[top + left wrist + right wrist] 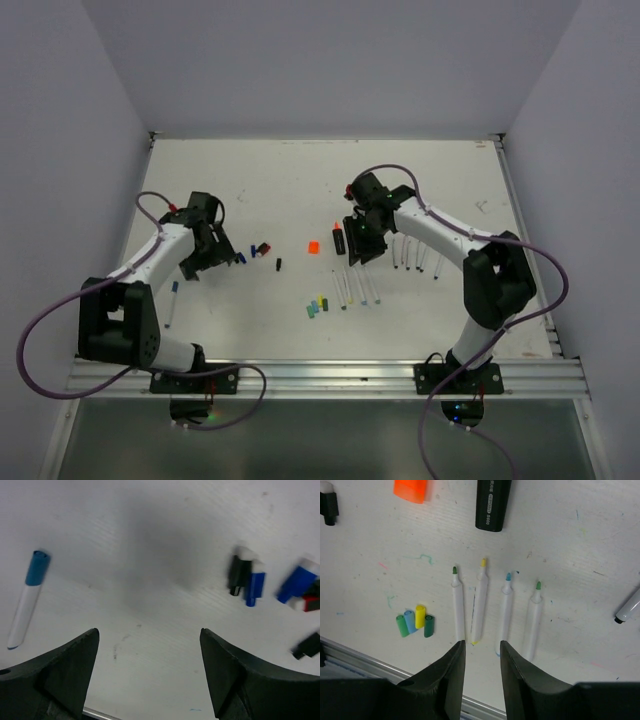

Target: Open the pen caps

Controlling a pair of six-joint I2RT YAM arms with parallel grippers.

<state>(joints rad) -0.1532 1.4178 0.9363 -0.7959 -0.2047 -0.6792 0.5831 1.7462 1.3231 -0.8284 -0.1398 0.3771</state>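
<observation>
The left gripper needs to pick up the white pen by its blue cap next, so that the pen's white body stays free for the right gripper to open the pen.
My left gripper hangs wide open over bare table, holding nothing. To its left lies a white pen with its blue cap on. Loose black, blue and red pen caps lie to its right. My right gripper is open and empty, just short of the rear ends of four uncapped white pens. Green, blue and yellow pen caps lie left of them. An orange cap and a black marker lie beyond. From above, the left gripper and right gripper stand apart.
A second row of white pens lies right of the right gripper. One of them shows at the right wrist view's edge. A metal rail runs along the table's near edge. Pen marks stain the white table.
</observation>
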